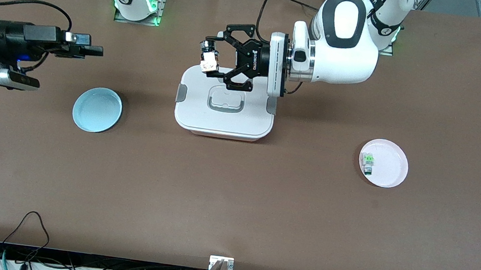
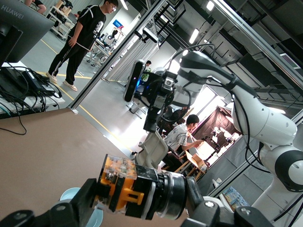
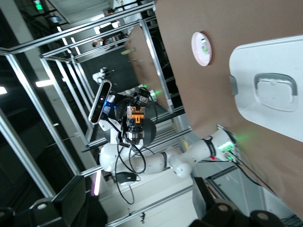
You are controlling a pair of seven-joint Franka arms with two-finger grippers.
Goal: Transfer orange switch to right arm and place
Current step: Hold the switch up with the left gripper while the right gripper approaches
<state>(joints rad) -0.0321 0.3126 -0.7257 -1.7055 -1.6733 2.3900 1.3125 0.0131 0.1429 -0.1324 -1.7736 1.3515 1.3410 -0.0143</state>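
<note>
I should next take hold of the orange switch with my right gripper by its end opposite the screw terminals, so I can take over the transfer and place it.
The orange switch [image 1: 209, 61] is black and orange with a silvery end. My left gripper [image 1: 211, 59], the black ROBOTIQ one, is shut on it and holds it sideways in the air over the edge of the white lidded box [image 1: 223, 122]. The left wrist view shows the switch [image 2: 137, 187] clamped between the fingers [image 2: 84, 201]. My right gripper [image 1: 93, 51] is open and empty, level with the switch, above the table toward the right arm's end, and points at the left gripper. It also shows in the left wrist view [image 2: 151, 118]. The right wrist view shows the switch [image 3: 136, 116] some way off.
A light blue dish [image 1: 97, 109] lies under and nearer the camera than the right gripper. A pink plate [image 1: 391, 168] toward the left arm's end holds a small green-topped piece [image 1: 368, 162]. Cables and a small bracket sit at the table's near edge.
</note>
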